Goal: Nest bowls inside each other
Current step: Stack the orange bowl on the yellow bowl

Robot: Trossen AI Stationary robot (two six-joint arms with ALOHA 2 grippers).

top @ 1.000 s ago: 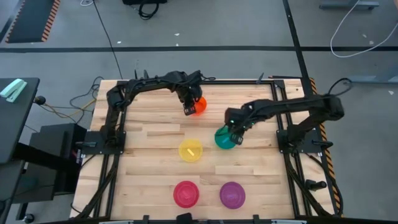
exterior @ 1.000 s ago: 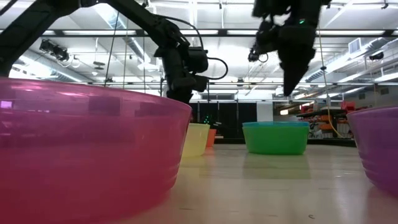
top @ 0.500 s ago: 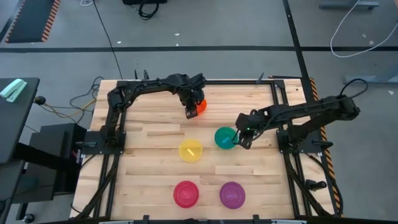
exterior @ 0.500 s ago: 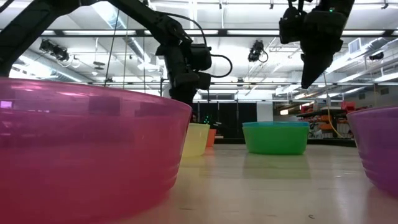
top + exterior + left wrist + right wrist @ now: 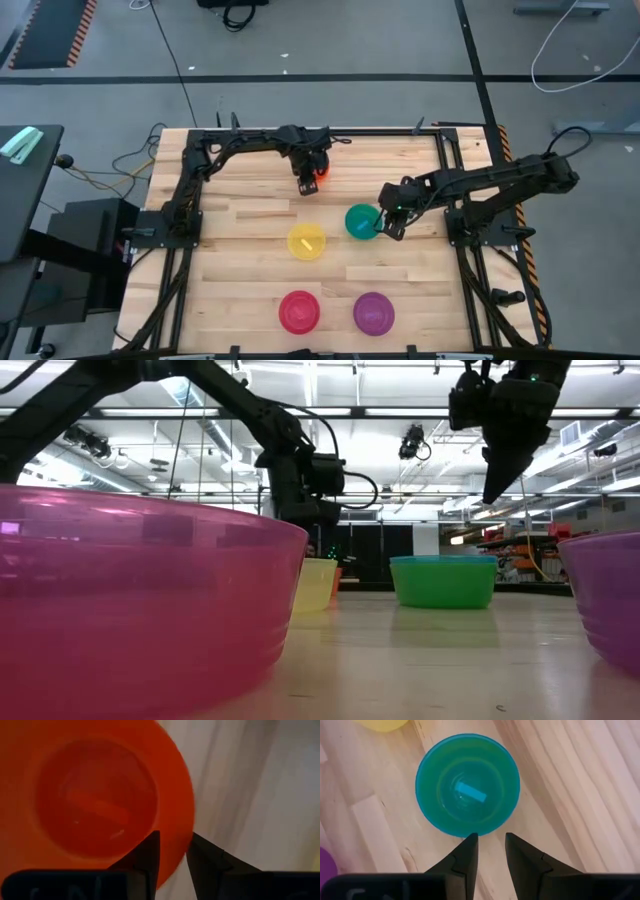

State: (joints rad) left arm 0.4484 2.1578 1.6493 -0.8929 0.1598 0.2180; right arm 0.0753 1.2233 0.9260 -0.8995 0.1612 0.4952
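Next, my left gripper grabs the orange bowl by its rim (image 5: 189, 837) to nest it inside the yellow bowl.
The orange bowl (image 5: 322, 172) stands on its base near the table's far edge and fills about the left half of the left wrist view (image 5: 95, 805). My left gripper (image 5: 307, 184) (image 5: 173, 852) is open over the bowl's near-left rim. The green bowl (image 5: 360, 221) (image 5: 467, 785) sits mid-table with a blue rim showing on top of it (image 5: 443, 560). My right gripper (image 5: 388, 225) (image 5: 491, 845) hangs open above the table, just right of the green bowl. The yellow bowl (image 5: 307, 243), pink-red bowl (image 5: 299, 311) and purple bowl (image 5: 373, 313) stand apart toward the near edge. My left gripper comes from above, pointing down, astride the orange bowl's rim (image 5: 170, 865): one finger (image 5: 147, 852) is inside the bowl and the other (image 5: 205, 860) outside. A gap shows between them, and I cannot tell whether either finger touches the rim. The bowl rests on the table.
Bare wood lies between the bowls and to the table's left. In the low view the pink-red bowl (image 5: 130, 610) and purple bowl (image 5: 610, 600) stand close at the near edge. Black arm frames line the left and right table edges.
My right gripper has drawn away from the green bowl toward the table's right edge and risen a little, then held still; the green bowl stayed where it was. My left gripper has lowered over the orange bowl.
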